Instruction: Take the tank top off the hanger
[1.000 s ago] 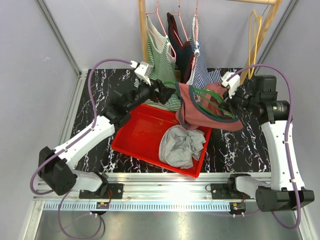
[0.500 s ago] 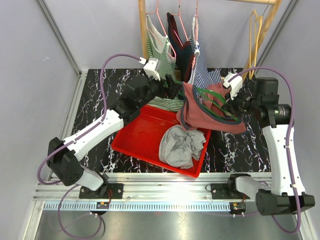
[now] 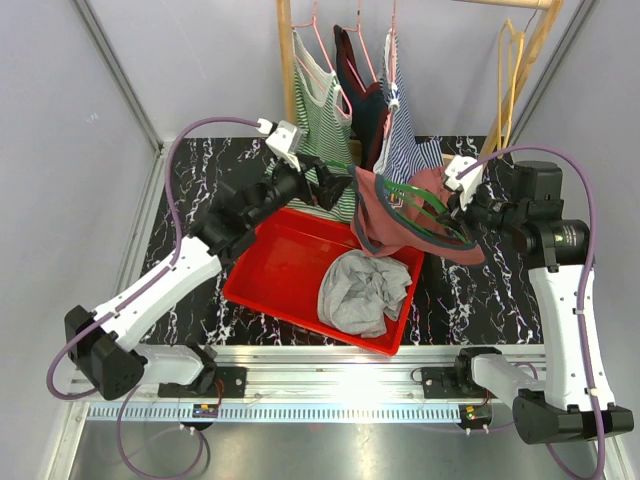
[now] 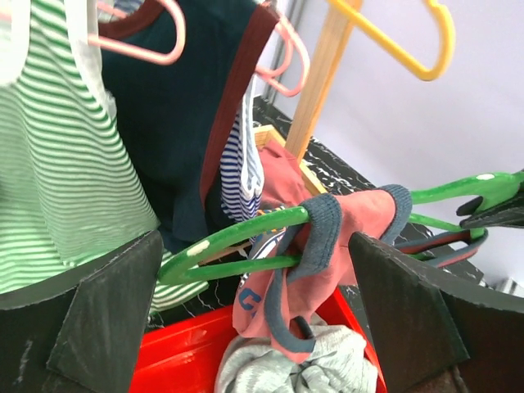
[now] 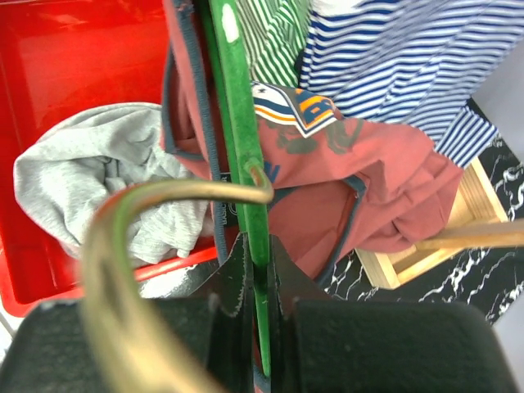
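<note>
My left gripper is to grab the tank top by its blue-trimmed strap (image 3: 358, 181) (image 4: 321, 232) near the hanger's loose end. Then it can take the tank top off the hanger.
A salmon tank top (image 3: 395, 228) with blue trim hangs bunched on a green hanger (image 3: 425, 207) over the right end of the red tray (image 3: 285, 262). My right gripper (image 3: 453, 212) is shut on the green hanger (image 5: 233, 106) just below its metal hook (image 5: 164, 195); the tank top (image 5: 368, 176) drapes beyond it. My left gripper (image 3: 336, 187) is open and empty, just left of the hanger's free end. In the left wrist view the hanger (image 4: 237, 233) and a strap of the tank top (image 4: 327, 237) lie between the spread fingers (image 4: 106, 319), untouched.
A grey garment (image 3: 362, 290) lies in the tray. On the rack behind hang a green-striped top (image 3: 322, 110), a navy top (image 3: 362, 90) and a blue-striped top (image 3: 405, 130) on pink hangers. Yellow hangers (image 3: 515, 60) hang at the right, beside a wooden post (image 3: 285, 60).
My left gripper reached right toward the hanger's end, then drew back to about where it was, still open. The right gripper with the hanger shifted slightly. The tank top stays on the hanger.
</note>
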Motion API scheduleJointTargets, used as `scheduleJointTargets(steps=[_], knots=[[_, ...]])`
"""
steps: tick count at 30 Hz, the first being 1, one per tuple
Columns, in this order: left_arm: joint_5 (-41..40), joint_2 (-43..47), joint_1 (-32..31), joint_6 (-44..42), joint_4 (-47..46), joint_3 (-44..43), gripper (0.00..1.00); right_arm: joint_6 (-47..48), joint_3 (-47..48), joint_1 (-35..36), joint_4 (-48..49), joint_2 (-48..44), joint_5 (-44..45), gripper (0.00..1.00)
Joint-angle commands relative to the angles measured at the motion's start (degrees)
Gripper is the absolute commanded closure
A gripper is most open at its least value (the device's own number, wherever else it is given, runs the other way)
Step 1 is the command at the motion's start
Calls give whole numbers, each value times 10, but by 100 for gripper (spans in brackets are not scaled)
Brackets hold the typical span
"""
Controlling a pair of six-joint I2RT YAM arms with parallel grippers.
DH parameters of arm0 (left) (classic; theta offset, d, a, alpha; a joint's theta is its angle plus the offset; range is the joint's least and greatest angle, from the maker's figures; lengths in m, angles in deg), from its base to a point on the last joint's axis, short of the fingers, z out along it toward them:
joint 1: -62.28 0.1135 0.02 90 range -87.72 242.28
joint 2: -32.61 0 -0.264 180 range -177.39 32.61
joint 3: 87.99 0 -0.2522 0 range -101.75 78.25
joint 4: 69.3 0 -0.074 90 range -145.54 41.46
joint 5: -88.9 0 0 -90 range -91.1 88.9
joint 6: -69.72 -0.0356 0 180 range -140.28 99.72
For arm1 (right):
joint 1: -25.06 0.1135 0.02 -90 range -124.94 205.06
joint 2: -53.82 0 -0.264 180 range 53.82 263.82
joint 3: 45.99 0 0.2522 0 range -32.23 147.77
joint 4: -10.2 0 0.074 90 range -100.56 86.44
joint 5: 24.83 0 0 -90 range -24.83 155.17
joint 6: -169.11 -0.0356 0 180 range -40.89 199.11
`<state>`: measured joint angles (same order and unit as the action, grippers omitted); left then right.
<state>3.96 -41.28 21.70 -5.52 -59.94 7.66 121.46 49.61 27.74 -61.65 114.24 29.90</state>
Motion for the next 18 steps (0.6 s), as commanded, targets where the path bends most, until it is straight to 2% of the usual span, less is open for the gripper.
scheduleJointTargets(steps=[1,6,8,12,15,16,18], knots=[[112,30,23,-41,-36,11,1,26,17,1,3,-7,-16,100],[234,52,63,-109,-36,18,1,68,26,1,-25,-7,-46,100],[297,60,79,-166,-31,26,1,79,29,0,-33,-8,-52,100],[348,90,92,-229,-27,56,1,91,30,1,-35,-11,-60,100],[354,96,93,-188,-43,68,1,74,30,1,-21,-7,-54,100],[355,93,93,-132,-55,71,1,67,29,0,-12,-3,-53,100],[352,73,92,-62,-92,70,8,48,31,1,-4,2,-53,100]])
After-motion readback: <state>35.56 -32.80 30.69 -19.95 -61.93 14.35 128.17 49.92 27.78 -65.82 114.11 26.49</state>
